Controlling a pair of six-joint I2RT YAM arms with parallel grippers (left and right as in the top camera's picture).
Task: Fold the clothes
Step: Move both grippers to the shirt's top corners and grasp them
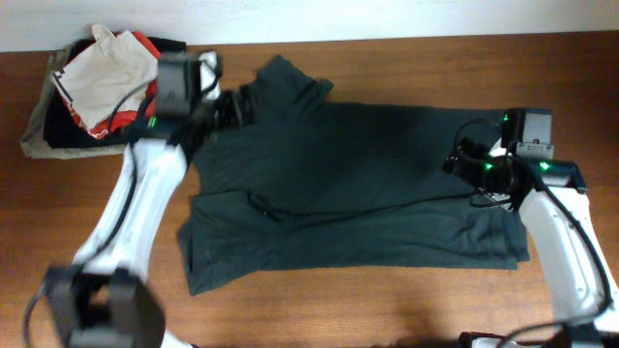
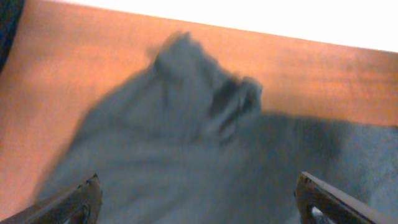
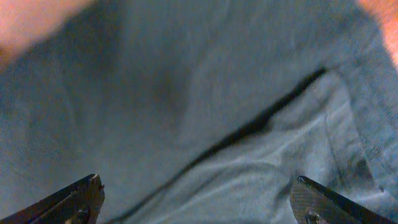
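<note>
I need to grab the T-shirt next with my left gripper, at its back edge beside the crumpled sleeve, to fold its back part over its body.
The clothes (image 1: 358, 184), a dark charcoal T-shirt, lie spread across the wooden table (image 1: 406, 58), with a lower band folded up and one sleeve (image 1: 290, 82) sticking out at the back. No lettering shows. My left gripper (image 1: 230, 104) hovers open over the shirt's back left part, beside that sleeve. In the left wrist view the left gripper (image 2: 198, 199) holds nothing, and the crumpled sleeve (image 2: 205, 87) lies ahead of it. My right gripper (image 1: 466, 162) stands open over the shirt's right side. Under the right gripper (image 3: 198, 193) runs a dark fold edge (image 3: 249, 127), with nothing gripped.
A pile of other garments (image 1: 97, 82), white with red-orange trim on top of dark and khaki cloth, sits at the back left corner. Bare wood (image 1: 387, 309) runs along the front of the table. The white wall edge borders the table at the back.
</note>
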